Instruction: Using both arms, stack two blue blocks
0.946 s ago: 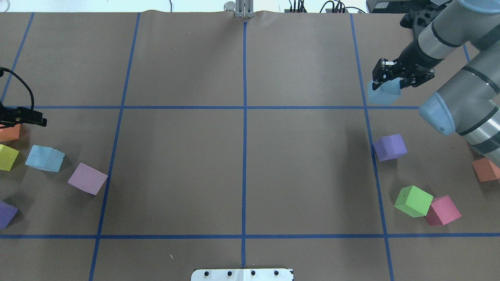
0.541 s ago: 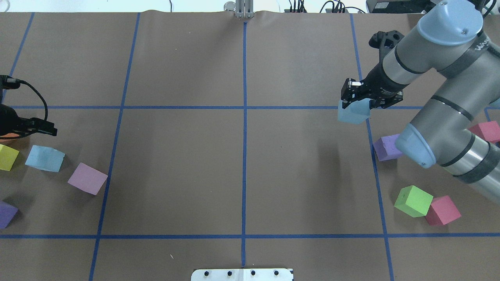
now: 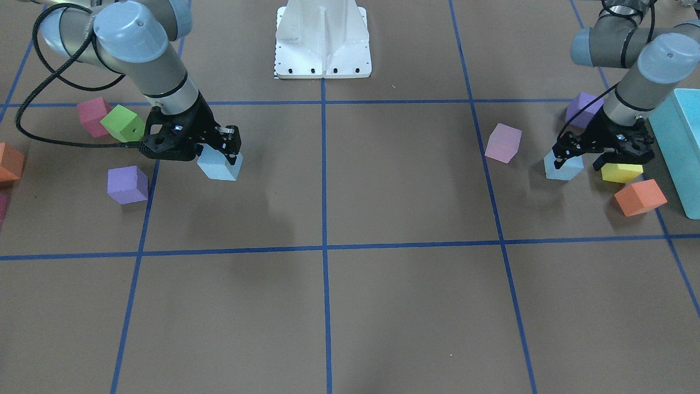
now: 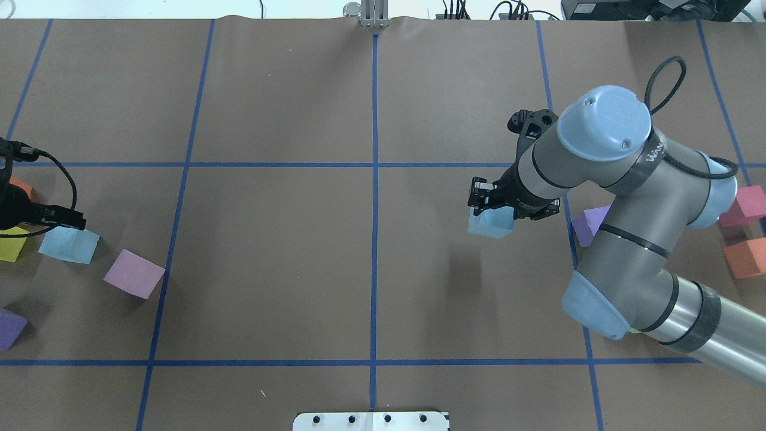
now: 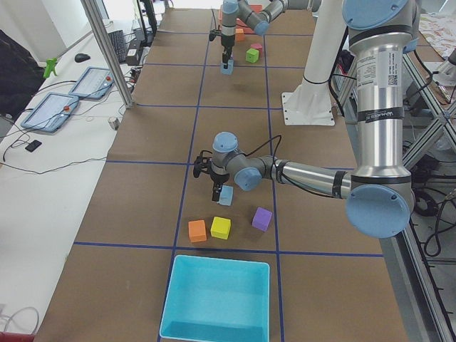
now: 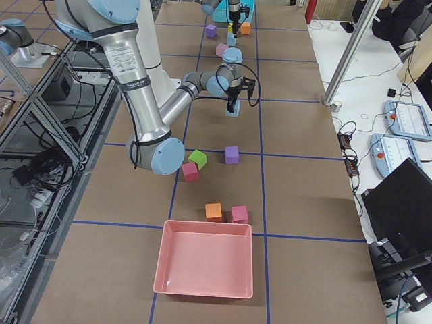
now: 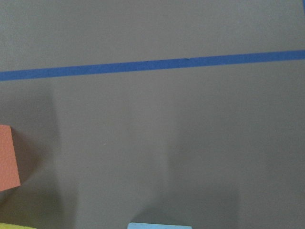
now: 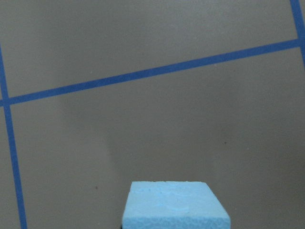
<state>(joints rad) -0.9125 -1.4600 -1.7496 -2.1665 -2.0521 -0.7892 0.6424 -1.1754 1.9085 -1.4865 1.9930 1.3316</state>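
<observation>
My left gripper grabs the sky-blue block on the table by its opposite sides next, to stack it on the other sky-blue block (image 3: pixel 220 168).
One sky-blue block (image 4: pixel 491 223) hangs above the table in my right gripper (image 4: pixel 492 209), which is shut on it, just right of the centre line. It also shows in the front view (image 3: pixel 220 166) and fills the bottom of the right wrist view (image 8: pixel 174 207). The other sky-blue block (image 4: pixel 69 245) lies on the table at the far left, also in the front view (image 3: pixel 563 169). My left gripper (image 3: pixel 581 160) is open just above it, one finger over the block and one over the yellow cube (image 3: pixel 620 172). The left wrist view shows only this block's top edge (image 7: pixel 159 225).
By the left blue block lie a lilac cube (image 4: pixel 134 273), a purple cube (image 4: pixel 11 328), an orange cube (image 3: pixel 640 197) and a large turquoise box (image 3: pixel 683 148). On the right lie a purple cube (image 4: pixel 589 222), a green cube (image 3: pixel 124 123), pink cubes (image 4: pixel 745 205) and an orange cube (image 4: pixel 745 257).
My right arm has carried its blue block from the far right back toward the table's middle. My left gripper has moved in over the left blue block.
</observation>
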